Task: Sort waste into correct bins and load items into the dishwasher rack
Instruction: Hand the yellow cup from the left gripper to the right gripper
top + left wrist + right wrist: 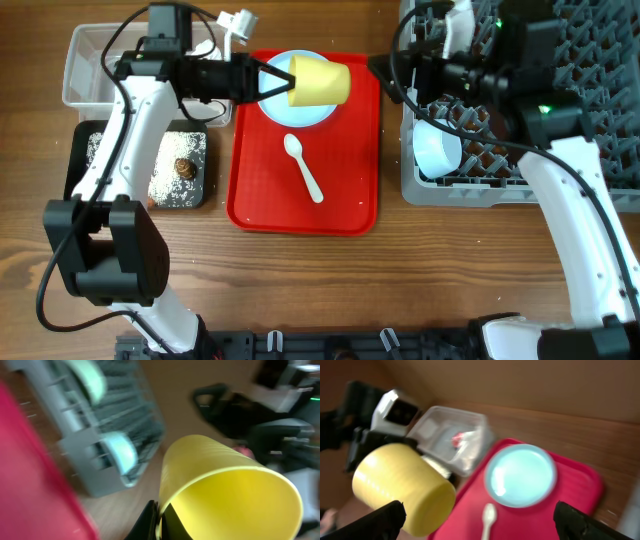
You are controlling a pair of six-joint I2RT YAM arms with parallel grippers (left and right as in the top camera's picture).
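My right gripper grips the yellow cup around its closed base end point(341, 83) point(434, 509) next, opposite the cup's held rim, to load it opening-down in the rack.
My left gripper point(278, 80) is shut on the rim of the small yellow cup point(321, 82) and holds it on its side above the light blue plate point(297, 108) on the red tray. The left wrist view shows the fingers point(160, 521) pinching the cup's wall point(230, 485). My right gripper point(385, 78) is open and empty at the tray's right edge, facing the cup. In its view the wide-open jaws point(480, 525) frame the cup point(402, 487), plate point(520, 475) and white spoon point(487, 519). The spoon point(303, 168) lies on the tray.
The grey rack point(500, 190) at right holds a light blue bowl point(437, 148) and a pale green bowl point(87, 377). The clear tub point(95, 65) at far left holds a red wrapper point(457, 439). The black tray point(140, 135) holds rice grains and a brown lump point(183, 167).
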